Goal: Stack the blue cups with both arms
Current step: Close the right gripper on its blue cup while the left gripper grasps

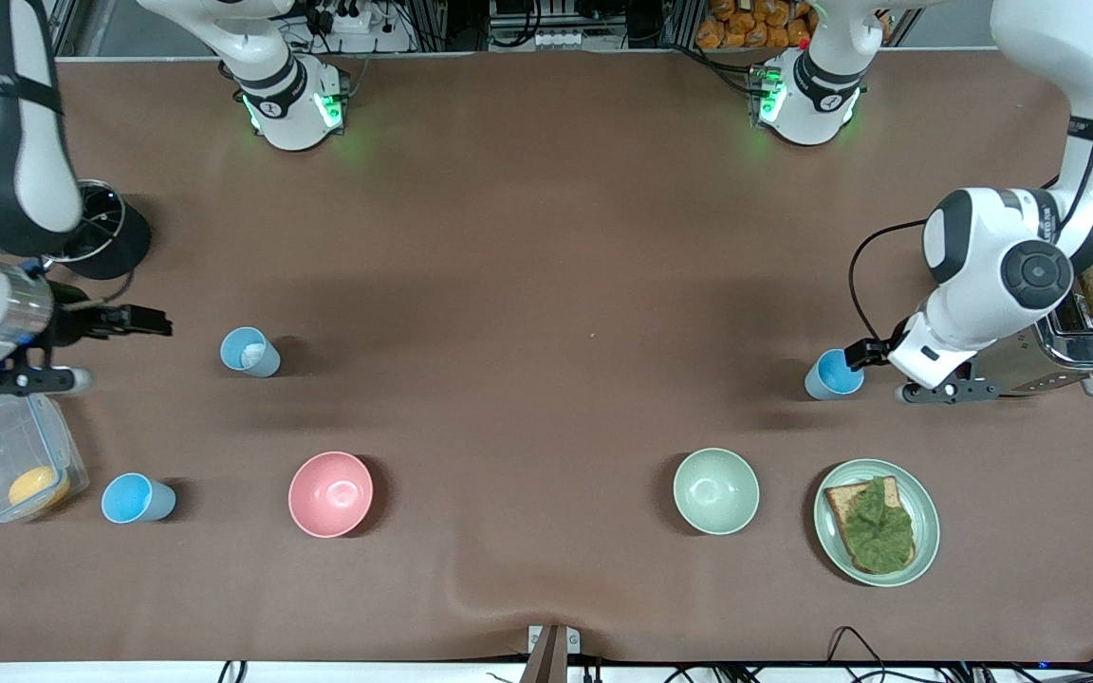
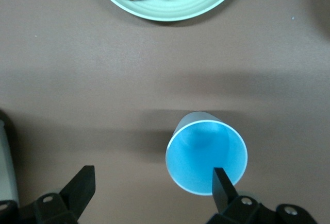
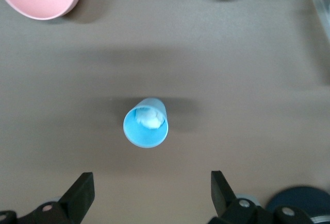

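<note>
My left gripper's fingers are above the blue cup's rim, so it is too early to close on the cup. The left gripper lowers next.
Three blue cups stand upright on the brown table. One cup is toward the left arm's end. My left gripper is open right beside it. In the left wrist view one finger overlaps the rim of this cup, and nothing is gripped. A second cup holds something white. My right gripper is open and empty, beside that cup and a little apart from it toward the right arm's end. The right wrist view shows this cup ahead of the open gripper. A third cup stands nearer the front camera.
A pink bowl and a pale green bowl sit near the front. A green plate holds toast with lettuce. A toaster stands by the left arm. A clear container and a black round object are at the right arm's end.
</note>
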`<state>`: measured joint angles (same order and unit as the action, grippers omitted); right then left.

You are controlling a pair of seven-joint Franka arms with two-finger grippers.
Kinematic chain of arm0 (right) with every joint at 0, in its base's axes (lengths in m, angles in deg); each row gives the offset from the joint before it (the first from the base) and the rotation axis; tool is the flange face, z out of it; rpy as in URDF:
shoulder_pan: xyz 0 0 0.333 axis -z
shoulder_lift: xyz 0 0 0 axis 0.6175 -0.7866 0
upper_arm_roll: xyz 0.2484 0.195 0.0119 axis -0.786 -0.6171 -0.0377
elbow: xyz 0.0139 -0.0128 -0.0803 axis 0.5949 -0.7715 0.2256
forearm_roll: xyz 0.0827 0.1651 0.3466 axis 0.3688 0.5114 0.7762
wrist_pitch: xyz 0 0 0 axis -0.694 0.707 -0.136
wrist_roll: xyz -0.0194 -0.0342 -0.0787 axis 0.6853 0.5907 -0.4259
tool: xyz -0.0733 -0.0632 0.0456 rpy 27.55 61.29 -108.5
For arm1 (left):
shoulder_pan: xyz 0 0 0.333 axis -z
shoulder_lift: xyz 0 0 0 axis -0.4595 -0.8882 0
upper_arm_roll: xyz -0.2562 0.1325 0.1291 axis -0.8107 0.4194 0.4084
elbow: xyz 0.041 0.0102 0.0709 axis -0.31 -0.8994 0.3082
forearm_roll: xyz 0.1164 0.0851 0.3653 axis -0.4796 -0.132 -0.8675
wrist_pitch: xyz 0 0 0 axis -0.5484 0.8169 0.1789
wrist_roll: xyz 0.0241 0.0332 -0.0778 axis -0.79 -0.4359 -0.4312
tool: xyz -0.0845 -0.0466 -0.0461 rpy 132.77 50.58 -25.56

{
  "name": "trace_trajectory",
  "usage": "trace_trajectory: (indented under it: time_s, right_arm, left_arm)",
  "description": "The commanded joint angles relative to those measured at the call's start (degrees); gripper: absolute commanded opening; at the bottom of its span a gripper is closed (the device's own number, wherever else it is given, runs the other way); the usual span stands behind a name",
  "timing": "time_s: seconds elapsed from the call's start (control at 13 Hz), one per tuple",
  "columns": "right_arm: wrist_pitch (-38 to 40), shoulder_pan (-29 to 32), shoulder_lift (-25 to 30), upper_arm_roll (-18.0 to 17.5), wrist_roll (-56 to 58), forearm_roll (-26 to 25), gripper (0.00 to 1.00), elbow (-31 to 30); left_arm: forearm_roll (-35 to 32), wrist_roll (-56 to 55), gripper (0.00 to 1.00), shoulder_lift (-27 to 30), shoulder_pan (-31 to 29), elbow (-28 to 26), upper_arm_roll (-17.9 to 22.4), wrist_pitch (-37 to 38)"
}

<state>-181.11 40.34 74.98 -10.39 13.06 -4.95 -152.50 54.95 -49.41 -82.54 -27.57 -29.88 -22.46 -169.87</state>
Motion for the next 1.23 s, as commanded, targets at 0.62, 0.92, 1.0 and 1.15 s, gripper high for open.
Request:
trace_trajectory:
  time_s: [0.62,0.92,1.0,1.15]
  right_arm:
    - [-27.68,-0.10,-1.64,-0.90,6.02,0.30,1.00,-21.32]
    - [-29.87,0.43,-3.22,-0.90,7.18,0.30,1.00,-22.02]
    - [-30.14,0.52,-4.10,-0.81,7.18,0.22,1.00,-21.94]
    - [-31.02,1.05,-5.07,-0.81,7.18,0.22,1.00,-22.02]
  left_arm:
    - [-0.06,-1.39,0.76,-5.42,-0.31,-0.15,-0.45,-5.74]
    - [-0.06,-1.39,0.50,-6.03,-0.31,-0.15,-0.45,-6.35]
    - [-0.06,-1.39,0.40,-6.12,-0.31,-0.15,-0.45,-6.35]
    - [-0.06,-1.39,0.19,-6.21,-0.31,-0.15,-0.45,-6.35]
